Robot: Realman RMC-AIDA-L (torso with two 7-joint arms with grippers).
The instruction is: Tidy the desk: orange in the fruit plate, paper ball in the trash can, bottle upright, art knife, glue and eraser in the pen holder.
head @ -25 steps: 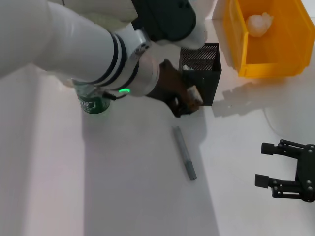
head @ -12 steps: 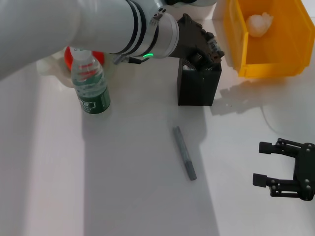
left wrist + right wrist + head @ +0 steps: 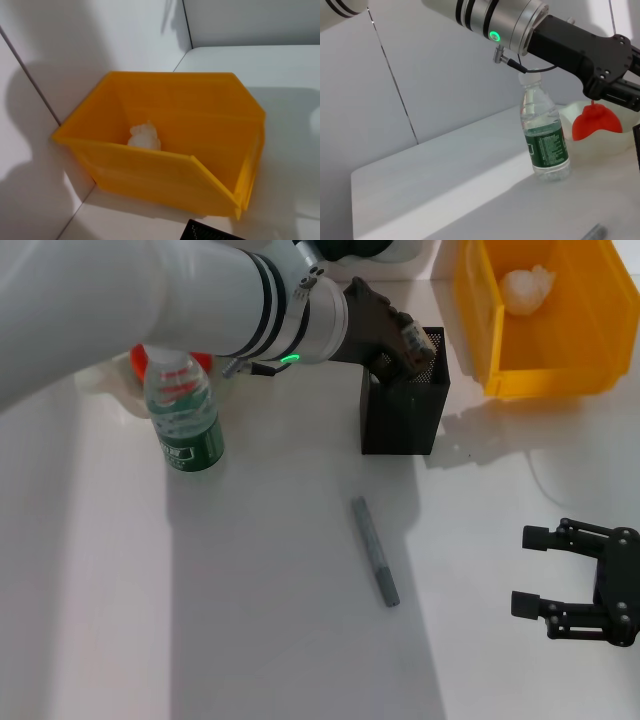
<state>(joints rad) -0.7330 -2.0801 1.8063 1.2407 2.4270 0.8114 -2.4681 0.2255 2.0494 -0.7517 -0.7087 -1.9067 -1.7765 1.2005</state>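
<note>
The tan eraser is inside the pen holder's opening point(image 3: 427, 370) in the head view, so it is now time for my left gripper to open.
My left gripper point(image 3: 404, 348) hangs over the mouth of the black mesh pen holder point(image 3: 402, 418), shut on the tan eraser point(image 3: 411, 338). On the table in front of the holder lies a slim grey art knife point(image 3: 374, 551). The bottle point(image 3: 185, 415) stands upright at the left; it also shows in the right wrist view point(image 3: 545, 145). Behind it the orange point(image 3: 148, 357) rests in the fruit plate point(image 3: 100, 383). The paper ball point(image 3: 527, 287) lies inside the yellow trash can point(image 3: 480, 330). My right gripper point(image 3: 525, 570) is parked open at the lower right. The glue is out of view.
The trash can point(image 3: 150, 172) stands against the back wall, right of the pen holder point(image 3: 215, 232), with the paper ball point(image 3: 145, 137) at its bottom. The left forearm spans the table's back left above the bottle. Bare white tabletop runs between the art knife and my right gripper.
My left gripper has carried the eraser from beside the front of the pen holder to above its opening, then shifted slightly left. The right gripper has barely moved.
</note>
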